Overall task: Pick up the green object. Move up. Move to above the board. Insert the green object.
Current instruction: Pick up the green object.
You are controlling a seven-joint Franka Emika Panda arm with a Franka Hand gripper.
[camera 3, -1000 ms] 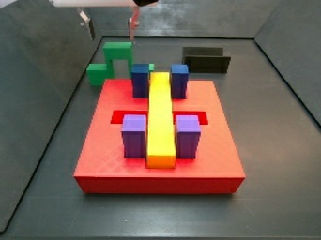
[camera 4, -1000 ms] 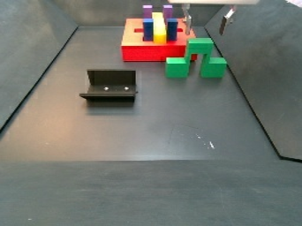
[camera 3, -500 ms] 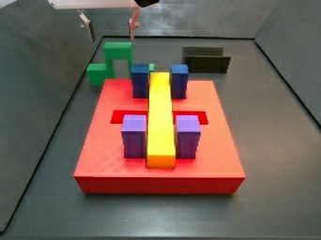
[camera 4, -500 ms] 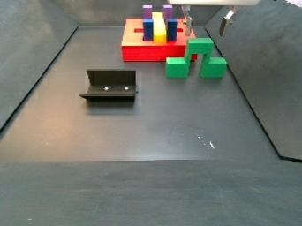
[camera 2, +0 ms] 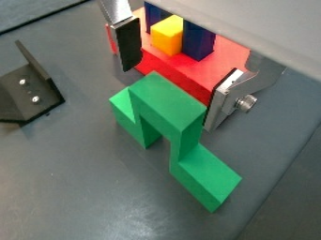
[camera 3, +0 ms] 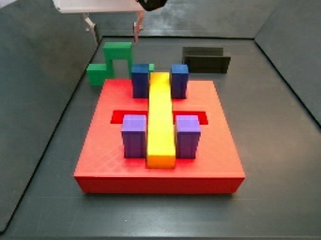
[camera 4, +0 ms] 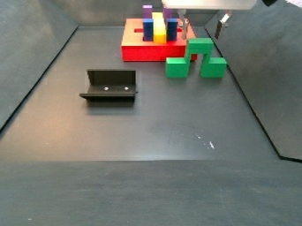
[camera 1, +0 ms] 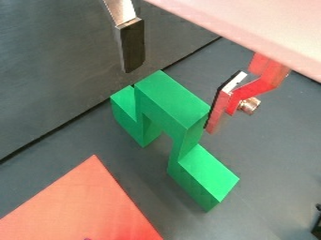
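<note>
My gripper picks up the green object by its top bridge next, which leaves its wings free to fit into the red board.
The green object stands on the dark floor beside the board, its taller middle cube between two lower wings; it shows in both wrist views and both side views. My gripper hangs open above it, one finger on each side of the middle cube, not touching; it also shows in a wrist view. In both side views the gripper is just above the green object. The red board carries blue blocks, purple blocks and a long yellow bar.
The fixture, a dark L-shaped bracket, stands on the floor away from the board; it also shows in a side view and a wrist view. Grey walls enclose the floor.
The gripper has shifted very slightly; the green object and the board have not moved.
</note>
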